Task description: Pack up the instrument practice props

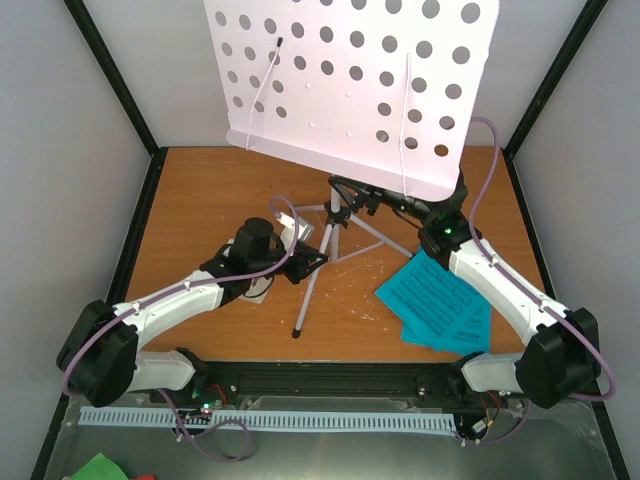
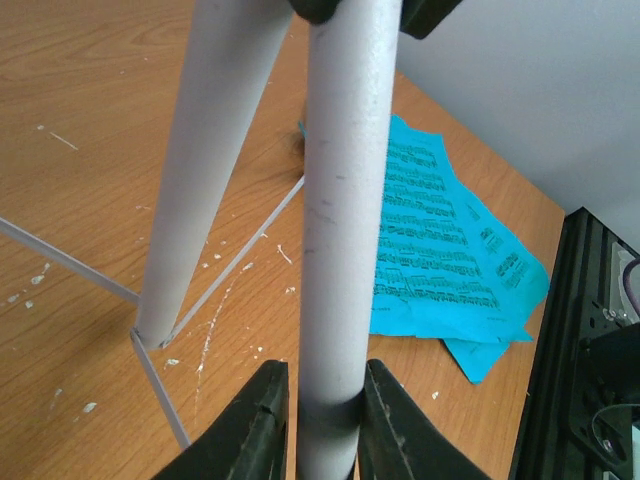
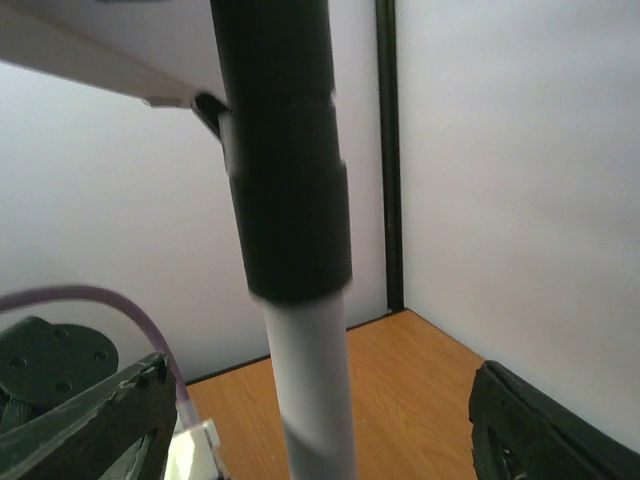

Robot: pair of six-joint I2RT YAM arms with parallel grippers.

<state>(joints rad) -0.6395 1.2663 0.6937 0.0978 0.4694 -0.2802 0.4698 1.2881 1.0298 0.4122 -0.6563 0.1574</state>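
The tripod legs of the music stand need to stay free to fold together. My right gripper will pick up the stand by its black collar (image 3: 288, 180).
The pale lilac music stand (image 1: 350, 70) stands mid-table, its perforated tray filling the top of the overhead view and its tripod legs (image 1: 312, 285) spread on the wood. My left gripper (image 1: 306, 260) (image 2: 327, 400) is shut on the front leg (image 2: 340, 230), one finger pressed on each side of the tube. My right gripper (image 1: 347, 189) (image 3: 320, 400) is open wide around the centre pole (image 3: 312, 390), just below its black collar (image 3: 288, 180), fingers well clear of it. Cyan sheet-music pages (image 1: 437, 302) (image 2: 440, 250) lie flat to the right of the tripod.
A small white object (image 1: 284, 218) peeks out beside my left wrist; I cannot tell what it is. Thin braces (image 2: 235, 265) link the legs low down. White walls with black frame posts (image 3: 390, 150) close in the table's back and sides.
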